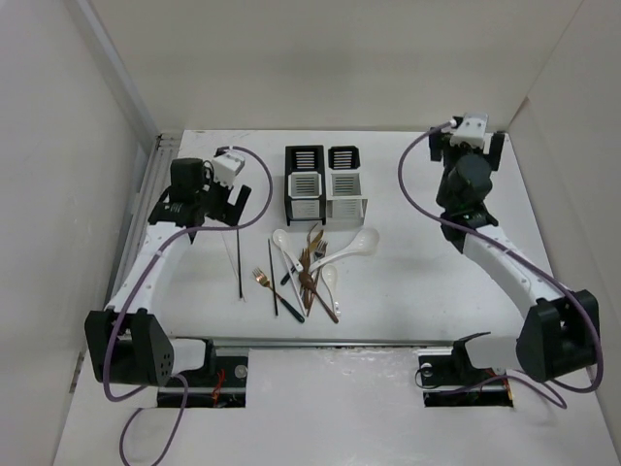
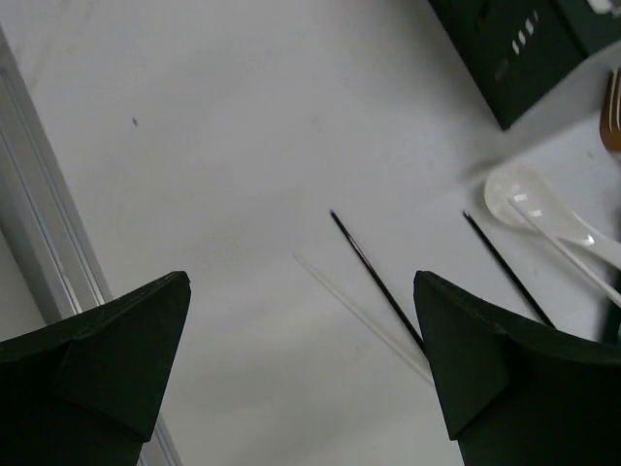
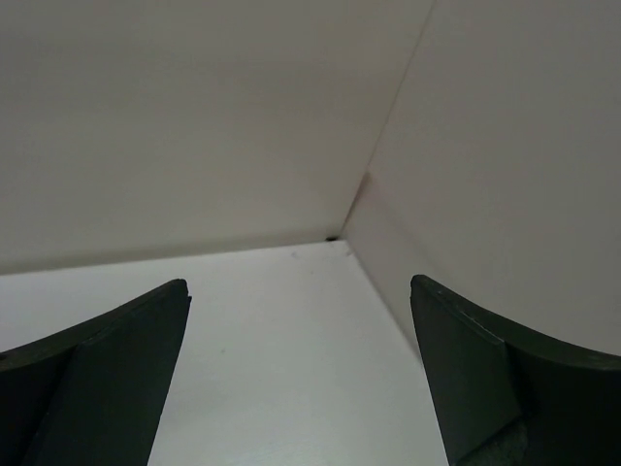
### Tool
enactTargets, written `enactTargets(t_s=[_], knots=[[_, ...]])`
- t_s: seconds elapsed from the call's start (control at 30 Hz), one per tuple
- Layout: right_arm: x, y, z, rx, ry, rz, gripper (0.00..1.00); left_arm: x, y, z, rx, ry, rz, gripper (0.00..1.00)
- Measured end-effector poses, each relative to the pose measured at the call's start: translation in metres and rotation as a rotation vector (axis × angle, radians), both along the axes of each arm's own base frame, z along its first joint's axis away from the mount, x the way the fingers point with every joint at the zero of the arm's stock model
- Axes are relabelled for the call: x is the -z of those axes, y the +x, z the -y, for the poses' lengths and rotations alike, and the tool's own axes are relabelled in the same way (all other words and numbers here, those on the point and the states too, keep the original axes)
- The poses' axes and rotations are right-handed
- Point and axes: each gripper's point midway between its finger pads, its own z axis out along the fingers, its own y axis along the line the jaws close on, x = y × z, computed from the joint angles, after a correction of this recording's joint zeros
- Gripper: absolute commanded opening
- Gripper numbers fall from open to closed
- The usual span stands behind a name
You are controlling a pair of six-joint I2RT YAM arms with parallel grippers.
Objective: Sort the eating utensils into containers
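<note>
My left gripper should take hold of the thin black chopstick by the middle of its body (image 1: 240,263), so the chopstick's end stays free to go into the black container (image 1: 304,180).
The eating utensils (image 1: 310,267) lie in a loose pile in front of the containers: white soup spoons (image 1: 354,246), copper forks (image 1: 262,279) and dark pieces. A black chopstick (image 1: 239,267) lies apart to the left. The black container (image 1: 304,180) and the white container (image 1: 346,182) stand joined at mid-table. My left gripper (image 1: 204,214) is open and empty, left of the black container. Its wrist view shows the gripper (image 2: 301,379) above bare table, with a black chopstick (image 2: 378,286), a pale thin stick (image 2: 364,316) and a white spoon (image 2: 519,194). My right gripper (image 1: 466,146) is open and empty at the back right.
White walls enclose the table on the left, back and right. The right wrist view shows my right gripper (image 3: 301,379) facing the back right wall corner (image 3: 335,236). A metal rail (image 2: 39,223) runs along the table's left edge. The black container's corner (image 2: 524,49) shows in the left wrist view.
</note>
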Motion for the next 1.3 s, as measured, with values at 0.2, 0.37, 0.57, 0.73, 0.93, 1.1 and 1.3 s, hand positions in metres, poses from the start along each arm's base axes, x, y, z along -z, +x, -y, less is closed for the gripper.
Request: enactTargets(t_s=[0.2,0.37,0.57,0.73,0.93,1.1,1.3], knots=[[-0.069,-0.021,0.015,0.179,-0.080,0.018,1.00,-0.066,0.012,-0.012,-0.137,-0.024,0.051,1.00],[-0.066,-0.008,-0.013,-0.006,-0.022,-0.076,0.96,-0.089,0.003,-0.007,-0.188,-0.128,0.112,1.00],[-0.005,-0.010,-0.088,-0.376,0.258,-0.263,0.77,0.036,-0.025,0.013,-0.208,-0.125,-0.291,0.93],[0.089,-0.048,-0.123,-0.426,0.461,-0.491,0.76,0.098,-0.065,0.021,-0.188,-0.043,-0.549,0.76],[0.121,-0.086,-0.150,-0.434,0.512,-0.604,0.76,0.139,-0.074,0.031,-0.153,0.022,-0.699,0.49],[0.120,-0.094,-0.145,-0.378,0.506,-0.596,0.76,0.169,-0.084,0.028,-0.163,0.062,-0.818,0.45],[0.122,-0.099,-0.135,-0.320,0.492,-0.597,0.76,0.169,-0.083,0.028,-0.163,0.064,-0.827,0.39]])
